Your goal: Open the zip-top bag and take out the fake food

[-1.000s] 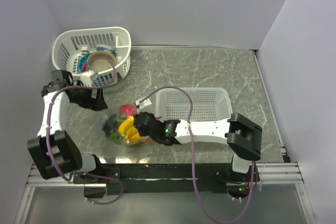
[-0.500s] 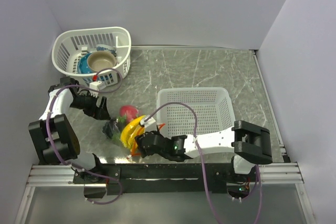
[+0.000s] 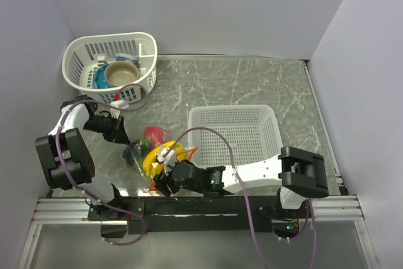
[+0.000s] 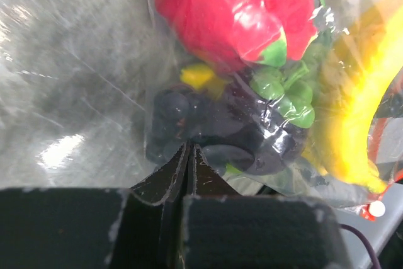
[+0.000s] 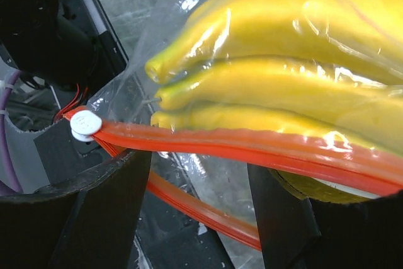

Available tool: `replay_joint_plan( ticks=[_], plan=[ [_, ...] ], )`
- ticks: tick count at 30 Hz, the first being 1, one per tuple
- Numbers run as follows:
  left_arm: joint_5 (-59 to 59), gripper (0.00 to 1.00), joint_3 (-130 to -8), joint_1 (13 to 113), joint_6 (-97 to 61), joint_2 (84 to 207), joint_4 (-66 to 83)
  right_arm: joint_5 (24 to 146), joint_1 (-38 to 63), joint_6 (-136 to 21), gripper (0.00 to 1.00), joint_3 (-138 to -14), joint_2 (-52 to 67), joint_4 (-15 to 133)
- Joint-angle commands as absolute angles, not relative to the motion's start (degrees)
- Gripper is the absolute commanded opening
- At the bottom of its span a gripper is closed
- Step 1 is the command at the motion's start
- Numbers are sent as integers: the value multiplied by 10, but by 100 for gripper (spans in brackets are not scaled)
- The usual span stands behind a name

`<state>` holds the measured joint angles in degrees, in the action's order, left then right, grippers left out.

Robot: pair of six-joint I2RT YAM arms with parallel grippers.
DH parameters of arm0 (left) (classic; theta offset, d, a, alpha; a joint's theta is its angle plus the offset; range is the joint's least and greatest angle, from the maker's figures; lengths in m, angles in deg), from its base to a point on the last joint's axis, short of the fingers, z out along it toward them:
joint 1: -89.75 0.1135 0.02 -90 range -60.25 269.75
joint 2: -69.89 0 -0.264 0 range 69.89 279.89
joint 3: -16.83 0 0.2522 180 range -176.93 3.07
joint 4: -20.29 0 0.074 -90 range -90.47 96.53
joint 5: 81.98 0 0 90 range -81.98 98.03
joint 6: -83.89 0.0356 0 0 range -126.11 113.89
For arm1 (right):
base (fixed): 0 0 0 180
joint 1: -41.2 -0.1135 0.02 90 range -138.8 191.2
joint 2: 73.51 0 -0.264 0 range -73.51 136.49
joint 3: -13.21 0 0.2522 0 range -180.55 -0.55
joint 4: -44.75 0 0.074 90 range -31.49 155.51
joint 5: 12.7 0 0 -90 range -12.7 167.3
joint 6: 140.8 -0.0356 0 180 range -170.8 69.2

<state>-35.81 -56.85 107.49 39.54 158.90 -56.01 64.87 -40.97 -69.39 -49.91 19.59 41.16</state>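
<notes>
My right gripper is about to remove the banana bunch. It will pick it up by its end near the white slider, between the bag's parted zip edges.
The clear zip-top bag lies at the table's near left with the fake food inside: a yellow banana bunch, a pink-red dragon fruit, a green bumpy cluster and a dark lump. My left gripper is shut on nothing, its tips just over the bag's left end. At the near end my right gripper stands open around the parted orange-red zip strip. One strip runs across above the fingertips, the other between the fingers. The white slider sits at the strip's left end.
A white mesh basket stands just right of the bag, with nothing in it. Another white basket at the back left holds a tan bowl and a blue item. The table's near edge rail runs right under my right gripper.
My left gripper has gone from wide open to shut at the bag's left end. My right gripper has opened wider and moved towards the near edge along the zip strip.
</notes>
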Motion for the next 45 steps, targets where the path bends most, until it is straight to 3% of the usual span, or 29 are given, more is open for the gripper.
replay_joint_plan(
  ticks=[1,14,20,23,24,27,40,45],
  plan=[
    [-382,3,-580,1073,410,1588,-581,654,-416,-650,70,-533,183,392],
    [-384,1,-582,1070,404,1558,-589,579,-419,-676,69,-610,291,398],
    [-398,1,-593,1070,414,1558,-616,537,-419,-684,61,-573,285,372],
    [-396,1,-594,1070,414,1558,-617,524,-418,-681,43,-564,274,364],
    [-390,1,-593,1070,411,1556,-613,522,-418,-679,26,-564,270,369],
    [-374,1,-592,1070,399,1548,-597,518,-419,-679,0,-556,238,390],
    [-332,1,-671,1110,338,1565,-537,532,-419,-693,0,-463,29,499],
    [-366,1,-685,1124,352,1581,-570,550,-419,-696,0,-444,-15,493]
  ],
)
